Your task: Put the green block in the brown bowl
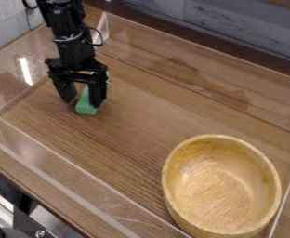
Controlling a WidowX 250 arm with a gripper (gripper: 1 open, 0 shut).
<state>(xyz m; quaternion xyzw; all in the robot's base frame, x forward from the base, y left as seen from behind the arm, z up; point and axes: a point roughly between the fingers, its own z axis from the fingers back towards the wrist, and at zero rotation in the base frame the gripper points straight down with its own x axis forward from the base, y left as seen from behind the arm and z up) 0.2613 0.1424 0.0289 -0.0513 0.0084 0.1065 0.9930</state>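
My gripper closes on the green block (85, 107) now, since my fingers reach down on either side of the block, level with it.
The green block (85, 107) lies flat on the wooden table at the upper left; only its near end shows below the gripper. My black gripper (81, 96) points straight down over the block, open, with one finger on each side of it. Whether the fingers touch the block I cannot tell. The brown bowl (222, 186), a large light wooden bowl, stands empty at the lower right, far from the gripper.
Clear plastic walls (60, 177) enclose the table on all sides. A grey plank wall (234, 23) runs behind. A dark bracket (48, 226) sits at the bottom left corner outside the wall.
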